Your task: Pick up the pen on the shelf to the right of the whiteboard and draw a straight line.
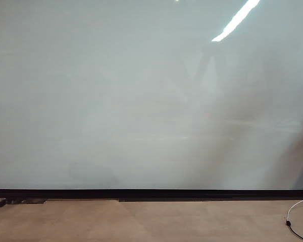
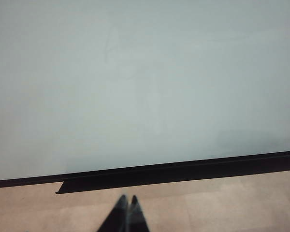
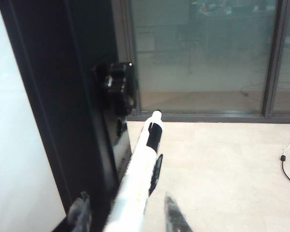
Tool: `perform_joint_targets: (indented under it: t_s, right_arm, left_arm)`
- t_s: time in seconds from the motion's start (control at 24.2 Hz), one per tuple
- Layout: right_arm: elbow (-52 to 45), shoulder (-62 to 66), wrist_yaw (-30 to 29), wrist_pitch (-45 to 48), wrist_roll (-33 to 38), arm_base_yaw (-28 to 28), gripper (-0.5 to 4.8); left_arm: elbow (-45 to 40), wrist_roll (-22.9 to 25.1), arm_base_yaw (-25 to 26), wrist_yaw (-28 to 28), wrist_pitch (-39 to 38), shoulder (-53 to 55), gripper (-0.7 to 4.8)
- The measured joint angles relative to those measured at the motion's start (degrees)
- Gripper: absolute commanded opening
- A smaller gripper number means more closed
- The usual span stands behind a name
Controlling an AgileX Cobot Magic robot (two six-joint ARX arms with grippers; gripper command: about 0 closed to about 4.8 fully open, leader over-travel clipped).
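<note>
The pen's tip needs to stay free to draw a straight line on the whiteboard (image 3: 14, 145). My right gripper will grab the pen by its white body (image 3: 127, 205) next.
The whiteboard (image 1: 141, 101) fills the exterior view, with a black strip (image 1: 151, 193) along its lower edge; no line shows on it and neither gripper appears there. In the right wrist view the pen (image 3: 144, 164), white with a black band and clip, sits between the gripper's fingers, pointing past the black frame of the whiteboard (image 3: 14, 145). My right gripper (image 3: 127, 212) is open around the pen, with a gap between the barrel and each of its fingers (image 3: 80, 212). My left gripper (image 2: 128, 199) is shut and empty, pointing at the whiteboard (image 2: 135, 87) above the floor.
A white cable with a dark plug (image 1: 293, 222) lies on the beige floor at the right and also shows as the cable (image 3: 287, 164). A black knob (image 3: 118, 84) sticks out of the frame ahead of the pen. Glass doors (image 3: 203, 53) stand beyond.
</note>
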Motion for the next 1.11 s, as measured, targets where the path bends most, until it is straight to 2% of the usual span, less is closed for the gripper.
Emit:
perform_joint_targets:
  t_s: [0.16, 0.33, 0.49, 0.87, 1.03, 1.11]
  right_arm:
    - [0.0, 0.0, -0.02, 0.0, 0.0, 0.0, 1.24]
    - [0.0, 0.0, -0.11, 0.0, 0.0, -0.02, 1.24]
    - [0.0, 0.0, -0.44, 0.0, 0.0, 0.0, 0.79]
    - [0.09, -0.11, -0.68, -0.04, 1.16, -0.17, 0.58]
    - [-0.02, -1.92, -1.36, -0.72, 1.49, -0.72, -0.03]
    - [0.0, -3.89, -1.33, -0.79, 1.49, -1.4, -0.03]
  left_arm:
    - [0.0, 0.0, 0.0, 0.0, 0.0, 0.0, -0.05]
    - [0.0, 0.0, 0.0, 0.0, 0.0, 0.0, -0.05]
    - [0.0, 0.0, 0.0, 0.0, 0.0, 0.0, -0.05]
    - [0.0, 0.0, 0.0, 0.0, -0.02, 0.0, -0.05]
    - [0.0, 0.0, 0.0, 0.0, 0.0, 0.0, -0.05]
    - [0.0, 0.0, 0.0, 0.0, -0.02, 0.0, -0.05]
